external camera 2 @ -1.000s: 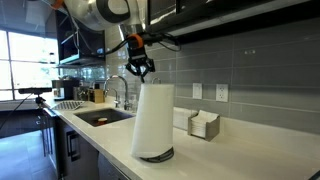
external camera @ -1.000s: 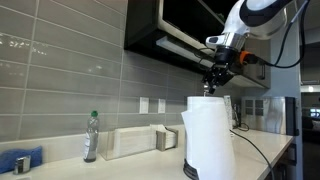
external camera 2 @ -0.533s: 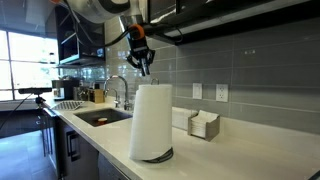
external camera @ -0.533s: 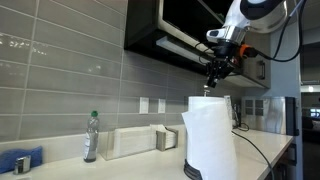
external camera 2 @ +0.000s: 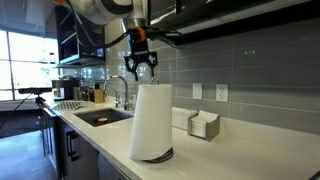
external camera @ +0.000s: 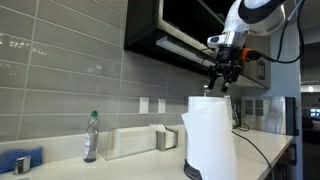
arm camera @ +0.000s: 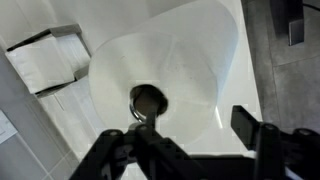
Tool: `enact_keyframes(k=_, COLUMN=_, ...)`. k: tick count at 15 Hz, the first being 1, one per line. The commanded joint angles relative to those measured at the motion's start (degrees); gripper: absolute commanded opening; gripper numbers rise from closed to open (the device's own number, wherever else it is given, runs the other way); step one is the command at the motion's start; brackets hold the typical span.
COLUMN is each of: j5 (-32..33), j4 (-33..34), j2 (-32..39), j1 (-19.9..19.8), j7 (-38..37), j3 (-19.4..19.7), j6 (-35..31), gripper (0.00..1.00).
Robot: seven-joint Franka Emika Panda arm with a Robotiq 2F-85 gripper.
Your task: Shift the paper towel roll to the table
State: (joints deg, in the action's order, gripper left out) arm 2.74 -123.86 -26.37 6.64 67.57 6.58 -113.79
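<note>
The gripper grabs the paper towel roll's top next, from core hole to outer side, which leaves the roll's bottom free to stand on the tabletop.
The paper towel roll (external camera: 208,135) (external camera 2: 152,120) is a fat white cylinder standing upright on a black holder base (external camera 2: 155,156) on the cream table (external camera 2: 230,155). My gripper (external camera: 222,85) (external camera 2: 141,78) hangs just above the roll's top, open and holding nothing. In the wrist view I look down on the roll's top (arm camera: 170,70) and its dark core hole (arm camera: 148,98). The gripper (arm camera: 185,140) straddles the near part of the top, with one black finger on each side.
A water bottle (external camera: 91,137), a white napkin box (external camera: 130,142) (external camera 2: 203,124) and a blue cloth (external camera: 20,160) stand along the grey tiled wall. A sink (external camera 2: 100,117) with a faucet (external camera 2: 122,90) lies beyond the roll. Dark cabinets (external camera: 160,30) hang overhead.
The jaws were shut over the roll's top and have spread open. The gripper rose slightly. The roll has not moved.
</note>
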Motion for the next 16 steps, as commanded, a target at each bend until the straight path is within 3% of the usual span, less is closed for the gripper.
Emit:
enact_keyframes(k=1, j5=-0.2, j4=1.5, j2=2.4, j1=-0.6, j7=1.3, j3=0.3, j6=2.2, gripper=1.00)
enact_keyframes(k=15, j5=-0.3, j4=1.9, j2=8.3, j1=-0.9, j7=2.2, j3=-0.5, j6=0.8, gripper=1.00)
enact_keyframes(k=16, j5=-0.3, j4=1.9, j2=8.3, j1=-0.9, j7=2.2, j3=-0.5, j6=0.8, gripper=0.75)
